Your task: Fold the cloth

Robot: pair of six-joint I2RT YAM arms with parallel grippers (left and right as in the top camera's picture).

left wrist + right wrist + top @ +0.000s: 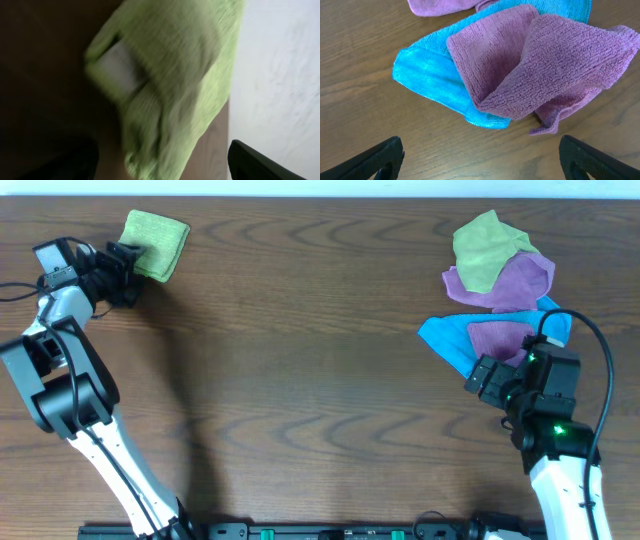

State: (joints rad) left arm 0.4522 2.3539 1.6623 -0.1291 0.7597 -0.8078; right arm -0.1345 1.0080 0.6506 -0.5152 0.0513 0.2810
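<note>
The folded light-green cloth needs to be neater along that edge of the fold, so my left gripper will next push it with closed fingers at the end of its label-side edge [138, 268] [149, 157].
A folded light-green cloth [158, 242] lies at the far left back of the table. My left gripper [128, 265] is at its left edge. In the left wrist view the cloth [170, 75], with a white label [120, 70], runs down the middle of the frame, and its end lies between my open fingers [160, 167]. My right gripper [483, 378] is open and empty, just in front of a blue cloth [445, 338] with a crumpled purple cloth [495, 338] on it. In the right wrist view the blue cloth [427, 75] and the purple cloth [545, 65] lie beyond my fingers [480, 160].
Behind the blue cloth lies a heap with another green cloth [485, 250] on a second purple cloth [515, 280]. The table's back edge runs close behind the folded green cloth. Bare wood [300, 360] lies between the two arms.
</note>
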